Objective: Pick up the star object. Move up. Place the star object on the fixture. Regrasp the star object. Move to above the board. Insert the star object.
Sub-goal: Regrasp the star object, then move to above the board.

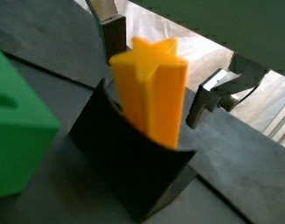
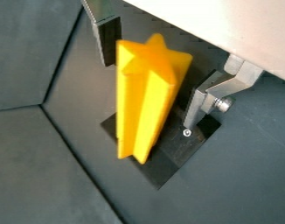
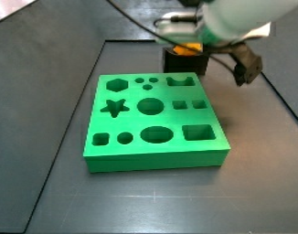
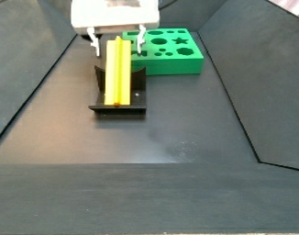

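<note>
My gripper grabs the star object by its upper end next, which leaves its lower end free to enter the board's star hole.
The orange-yellow star object (image 1: 156, 87) stands upright on the dark fixture (image 1: 128, 157), its star-shaped end face toward the wrist cameras. My gripper (image 1: 160, 74) straddles it, open, with one of the fingers (image 2: 207, 101) a small gap away from it on each side. A side view shows the star object (image 4: 116, 69) rising from the fixture (image 4: 117, 103) between the two fingers. The green board (image 3: 130, 122) lies flat just beside the fixture (image 3: 185, 62), its star hole and other cut-outs unfilled.
Dark sloping walls enclose the black floor. The board's corner (image 1: 17, 131) sits close to the fixture. A white wrist housing (image 4: 116, 11) hangs above the star object.
</note>
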Controlling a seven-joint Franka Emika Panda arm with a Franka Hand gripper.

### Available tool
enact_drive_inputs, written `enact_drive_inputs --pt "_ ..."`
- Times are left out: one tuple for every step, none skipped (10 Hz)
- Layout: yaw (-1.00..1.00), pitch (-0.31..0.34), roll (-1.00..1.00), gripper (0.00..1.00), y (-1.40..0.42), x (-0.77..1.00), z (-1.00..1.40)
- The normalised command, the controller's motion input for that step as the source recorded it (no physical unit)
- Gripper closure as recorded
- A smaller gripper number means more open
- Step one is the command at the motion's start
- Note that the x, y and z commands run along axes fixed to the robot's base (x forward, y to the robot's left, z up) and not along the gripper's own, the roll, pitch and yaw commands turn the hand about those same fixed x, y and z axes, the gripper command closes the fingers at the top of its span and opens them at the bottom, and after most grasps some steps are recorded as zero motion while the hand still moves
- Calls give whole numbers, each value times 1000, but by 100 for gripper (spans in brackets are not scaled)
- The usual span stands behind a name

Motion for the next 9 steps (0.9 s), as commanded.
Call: enact_drive_inputs --pt "0 0 0 100 0 0 0" --pt "-190 -246 -66 100 254 129 1000" --pt "-199 -241 -73 100 252 126 1000" --pt "-224 -217 -78 100 242 111 1000" --pt "-243 -185 -74 100 231 93 1000" --pt "-254 -130 -73 100 229 80 1000" --pt "-247 -67 -71 100 222 68 1000" --pt "-237 -36 -71 100 217 61 1000" --pt "-202 19 -77 100 207 46 1000"
